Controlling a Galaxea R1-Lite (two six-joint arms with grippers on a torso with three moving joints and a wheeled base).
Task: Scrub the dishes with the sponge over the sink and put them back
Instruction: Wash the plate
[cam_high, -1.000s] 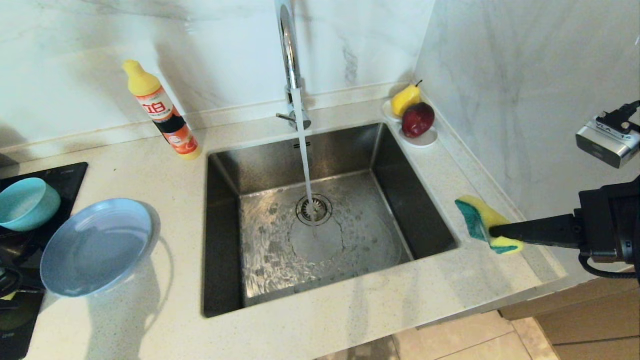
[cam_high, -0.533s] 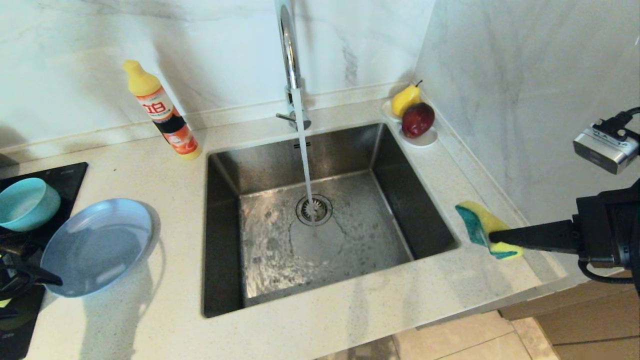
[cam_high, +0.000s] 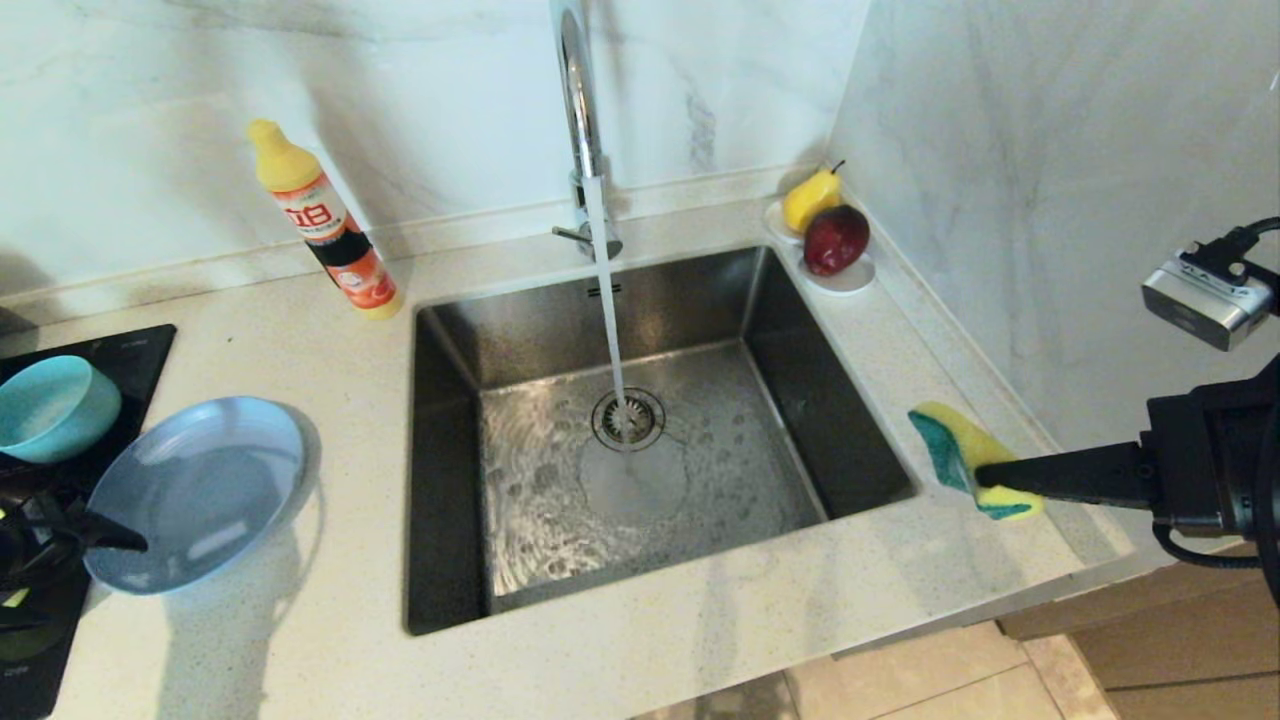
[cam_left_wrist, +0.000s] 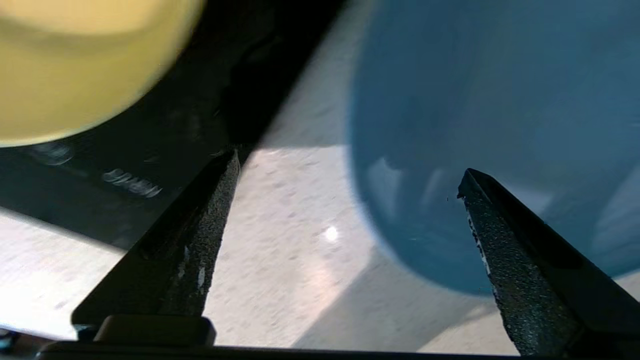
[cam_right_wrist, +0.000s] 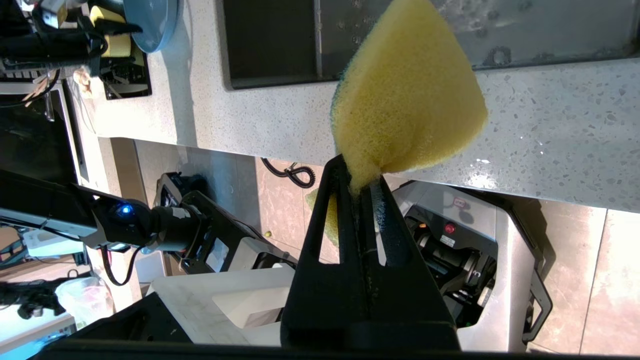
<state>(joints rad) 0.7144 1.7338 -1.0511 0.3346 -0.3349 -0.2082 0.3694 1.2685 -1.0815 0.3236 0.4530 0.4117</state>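
Next, my left gripper picks up the plate by its thin raised rim (cam_left_wrist: 384, 240) to scrub it, as the plate spreads far wider than my open fingers.
The grey-blue plate (cam_high: 195, 490) lies on the counter left of the sink (cam_high: 640, 300), and the teal bowl (cam_high: 55, 405) sits behind it on the black cooktop. My left gripper (cam_left_wrist: 350, 162) is open at the plate's near-left rim (cam_left_wrist: 400, 240); one of its fingers (cam_high: 120, 541) reaches over the rim. The pale yellow-green bowl (cam_left_wrist: 75, 65) rests on the cooktop just beyond. My right gripper (cam_high: 985, 475) is shut on the yellow-and-green sponge (cam_high: 960, 450), held above the counter right of the sink. Seen from the right wrist, the sponge (cam_right_wrist: 405, 95) sticks out past the pinched jaws.
Water runs from the chrome faucet (cam_high: 578, 100) onto the drain (cam_high: 628, 418). A dish soap bottle (cam_high: 325, 225) stands behind the sink on the left. A white dish (cam_high: 850, 280) with a pear and an apple sits in the back right corner. A marble wall borders the right side.
My left gripper has come into view at the left edge, opened wide and moved right to the plate's rim. The right gripper with the sponge has stayed almost still.
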